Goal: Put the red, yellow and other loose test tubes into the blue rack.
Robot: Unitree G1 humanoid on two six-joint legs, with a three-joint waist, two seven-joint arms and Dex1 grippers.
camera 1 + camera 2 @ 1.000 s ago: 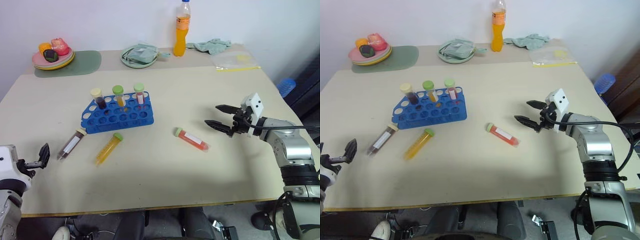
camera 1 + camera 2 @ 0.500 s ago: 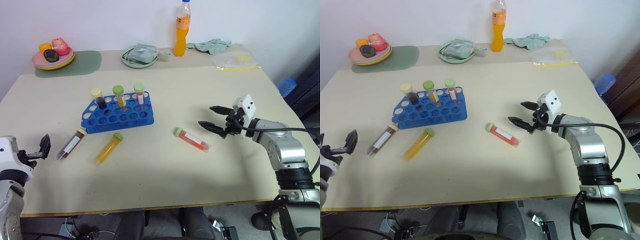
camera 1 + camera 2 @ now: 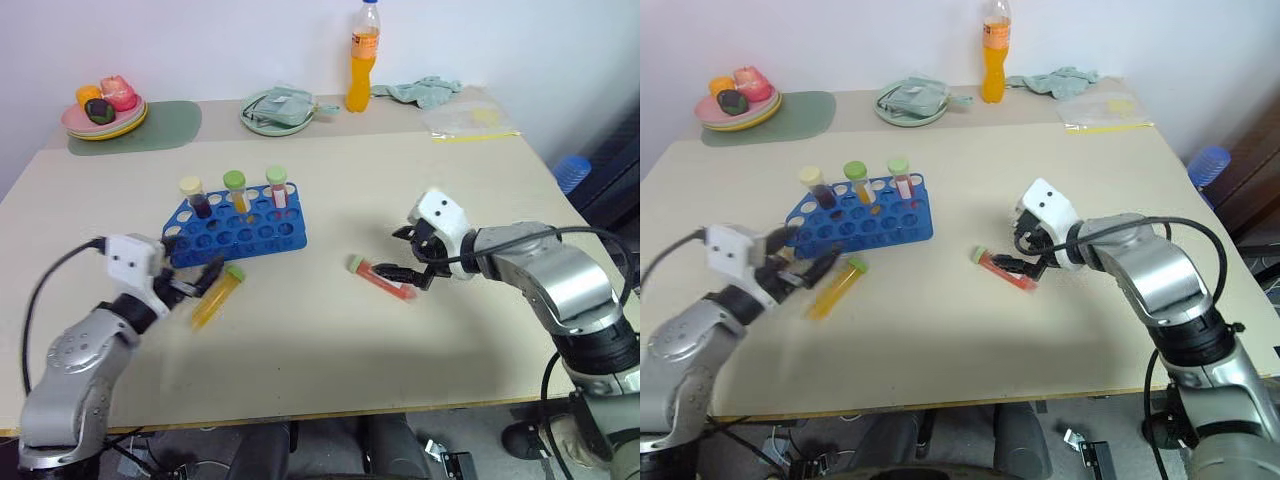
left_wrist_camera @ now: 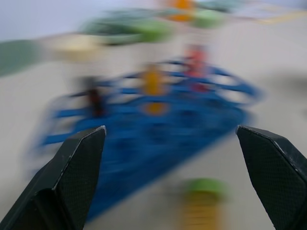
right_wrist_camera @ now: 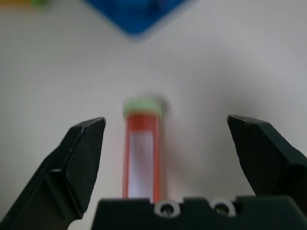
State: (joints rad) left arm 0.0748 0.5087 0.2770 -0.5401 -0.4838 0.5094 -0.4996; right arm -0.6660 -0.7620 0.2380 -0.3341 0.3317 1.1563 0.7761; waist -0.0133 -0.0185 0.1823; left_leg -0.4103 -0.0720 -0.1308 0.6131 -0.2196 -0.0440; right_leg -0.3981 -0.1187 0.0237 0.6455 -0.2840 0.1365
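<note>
The fingers are still above the red test tube (image 3: pixel 384 281), so it is too early to close; my right gripper lowers first, then closes on the tube.
The blue rack (image 3: pixel 240 232) stands left of centre with three capped tubes upright in its back row. A yellow test tube (image 3: pixel 218 297) with a green cap lies just in front of it. My left gripper (image 3: pixel 203 281) is open and level, its fingertips on either side of that tube's cap end, pointing at the rack (image 4: pixel 158 124). The red test tube (image 3: pixel 384 281) lies right of centre. My right gripper (image 3: pixel 397 255) is open and tilted down over its near end; the tube (image 5: pixel 141 153) sits between the fingers, untouched. My left hand hides the dark tube.
Along the back edge are an orange drink bottle (image 3: pixel 364 58), a green bowl holding a cloth (image 3: pixel 279 110), a plate of fruit (image 3: pixel 103 108) on a green mat, a crumpled cloth (image 3: pixel 424 92) and a plastic bag (image 3: pixel 470 121).
My left arm swung in from the table's left edge to the yellow tube by the rack. My right gripper moved left and tipped down over the red tube. Both stayed open.
</note>
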